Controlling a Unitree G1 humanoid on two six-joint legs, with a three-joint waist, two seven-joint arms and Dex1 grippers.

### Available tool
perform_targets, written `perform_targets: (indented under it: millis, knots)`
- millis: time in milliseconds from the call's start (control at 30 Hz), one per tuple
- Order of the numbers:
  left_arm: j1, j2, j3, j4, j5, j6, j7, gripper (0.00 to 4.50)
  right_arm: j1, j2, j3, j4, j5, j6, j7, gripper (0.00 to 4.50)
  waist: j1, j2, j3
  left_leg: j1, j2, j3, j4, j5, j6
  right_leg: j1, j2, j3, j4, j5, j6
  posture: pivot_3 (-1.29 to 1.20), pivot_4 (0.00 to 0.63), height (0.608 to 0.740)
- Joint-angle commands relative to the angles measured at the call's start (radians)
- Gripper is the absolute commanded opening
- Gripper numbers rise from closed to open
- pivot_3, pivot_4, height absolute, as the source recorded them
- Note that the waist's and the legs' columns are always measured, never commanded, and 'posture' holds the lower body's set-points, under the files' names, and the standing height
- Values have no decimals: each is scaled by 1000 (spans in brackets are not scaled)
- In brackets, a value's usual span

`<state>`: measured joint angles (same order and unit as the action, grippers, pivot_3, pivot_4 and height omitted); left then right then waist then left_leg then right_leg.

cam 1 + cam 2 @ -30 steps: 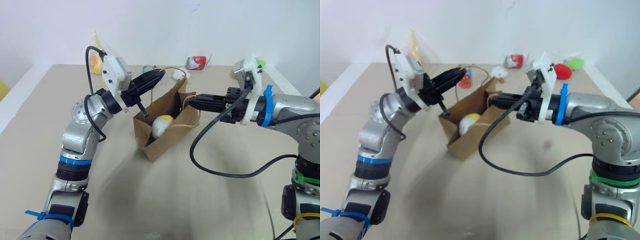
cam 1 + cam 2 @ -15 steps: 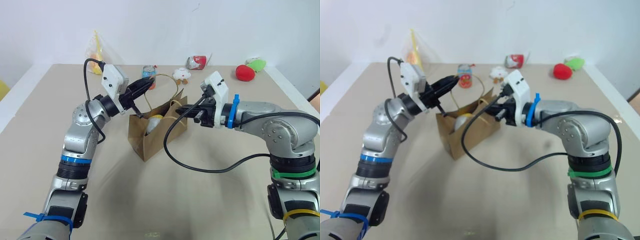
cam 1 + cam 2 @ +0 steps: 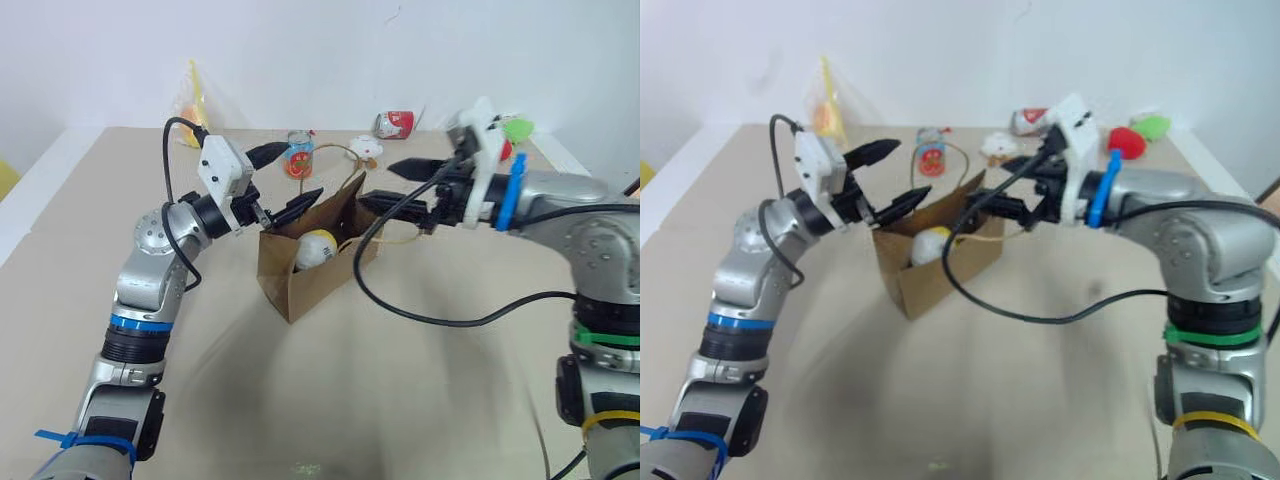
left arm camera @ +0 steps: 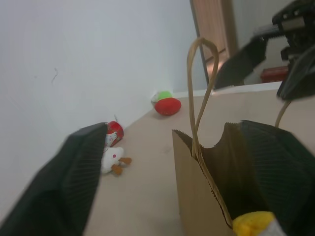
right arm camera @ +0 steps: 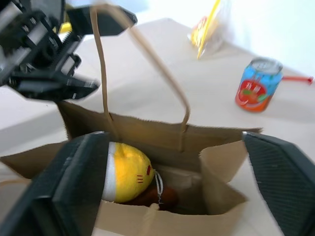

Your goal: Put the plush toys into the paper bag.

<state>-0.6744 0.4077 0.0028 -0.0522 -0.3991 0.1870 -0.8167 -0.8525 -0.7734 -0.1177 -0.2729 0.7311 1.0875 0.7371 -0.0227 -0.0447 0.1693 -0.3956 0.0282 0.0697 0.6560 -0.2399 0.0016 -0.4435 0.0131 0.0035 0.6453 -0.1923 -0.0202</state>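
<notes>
I will next pinch the bag with my left gripper by its top side edge (image 3: pixel 272 236). The thin paper stands up open there, next to the loose cord handles.
The brown paper bag (image 3: pixel 300 275) stands open on the table, one cord handle (image 4: pixel 201 78) upright and the other flopped outward, both loose. Inside it lies the white-and-yellow egg plush (image 3: pixel 318 248), and the right wrist view shows that egg plush (image 5: pixel 127 171) resting on the brown plush (image 5: pixel 158 197). My left gripper (image 3: pixel 285 178) hovers open at the bag's left top edge, with one finger above the rim and one beside it. Opposite it, my right gripper (image 3: pixel 378 185) is open at the bag's right top edge, its fingers (image 5: pixel 275 172) either side of the mouth. Neither gripper holds anything.
Behind the bag stand a soda can (image 3: pixel 298 155) and a small white plush with brown feet (image 3: pixel 366 150). A red can (image 3: pixel 393 124) lies by the back wall, with red and green plushes (image 3: pixel 512 130) at the back right. A yellow packet (image 3: pixel 192 100) sits at the back left.
Both grippers, shut on the bag's top before, have opened and let it go. The bag went from tilted to upright on the table. My right gripper drew back to the right.
</notes>
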Motion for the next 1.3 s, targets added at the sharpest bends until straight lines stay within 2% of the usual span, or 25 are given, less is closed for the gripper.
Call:
perform_targets:
  millis: [33, 233, 467, 533, 633, 700, 733, 800, 867, 1033, 1200, 1300]
  knots:
    - [6, 17, 40, -68, -87, 71, -22, 4466, -10, -32, -52, -28, 27, -44, 46, 4500, 0, 0, 0, 0, 0, 0, 0, 0, 0, 0, 0, 0, 0, 0, 0, 0, 150, 740]
    - [59, 91, 52, -172, -163, 180, -59, 4466, 42, -76, -40, 8, -69, -229, 111, 4500, -1, 0, 0, 1, 1, 0, 0, 0, 0, 0, 1, 0, 0, 0, 0, 0, 150, 740]
    - [161, 185, 138, -283, -215, 260, -21, 4466, 98, -180, -126, -48, 13, -239, 236, 4500, 1, 0, 0, 1, 0, 0, 0, 0, 0, 0, 0, 0, 0, 0, -1, 0, 150, 740]
    - [192, 191, 155, -322, -232, 275, -3, 4500, 96, -197, -161, -53, 62, -215, 249, 4102, 1, 0, 0, 1, 0, 0, 0, 0, 0, 0, 0, 0, 0, -1, -1, 0, 150, 740]
    - [240, 196, 173, -369, -255, 297, 18, 4500, 105, -231, -201, -91, 176, -145, 283, 3104, 2, 0, 0, 1, 0, 0, 0, 0, 0, 0, 0, 0, 0, -1, -1, 0, 150, 740]
    - [274, 197, 172, -397, -264, 300, 22, 4500, 142, -275, -203, -142, 232, -106, 328, 1832, 2, 0, 0, 2, 0, 0, 0, 0, 0, 1, 0, -1, 0, -1, -1, 0, 150, 740]
    - [291, 195, 172, -411, -267, 300, 26, 4500, 184, -304, -204, -181, 261, -86, 363, 1662, 2, 0, 0, 2, 1, 0, 0, 0, 0, 1, 0, -1, 0, -1, -1, 0, 150, 740]
    - [322, 192, 173, -436, -281, 303, 29, 4500, 253, -332, -197, -243, 307, -57, 387, 797, 3, 0, 0, 3, 1, 0, -1, 0, 0, 1, 0, -1, 0, -1, -2, 0, 150, 740]
    - [351, 194, 172, -452, -288, 300, 30, 4500, 312, -316, -160, -304, 313, -61, 352, 36, 3, 0, 0, 3, 1, 0, -1, 0, 0, 2, 0, -1, 0, -2, -2, 0, 150, 740]
    - [382, 196, 165, -460, -286, 289, 33, 4500, 381, -229, -29, -392, 233, -122, 239, 36, 2, 0, 1, 4, 1, -1, -1, 0, -1, 2, 0, -2, 1, -1, -2, 0, 150, 740]
    - [375, 195, 148, -437, -255, 258, 23, 4500, 328, -88, 184, -351, -11, -236, 88, 36, 0, -1, 0, 4, 1, -1, 0, 1, -2, 2, 0, -2, 1, -1, -2, 0, 150, 740]
    - [371, 196, 152, -431, -249, 250, 23, 4500, 293, -16, 248, -318, -91, -273, 47, 36, 2, 0, 0, 4, 1, -1, -1, 1, -2, 1, 1, -2, 1, -1, -2, 0, 150, 740]
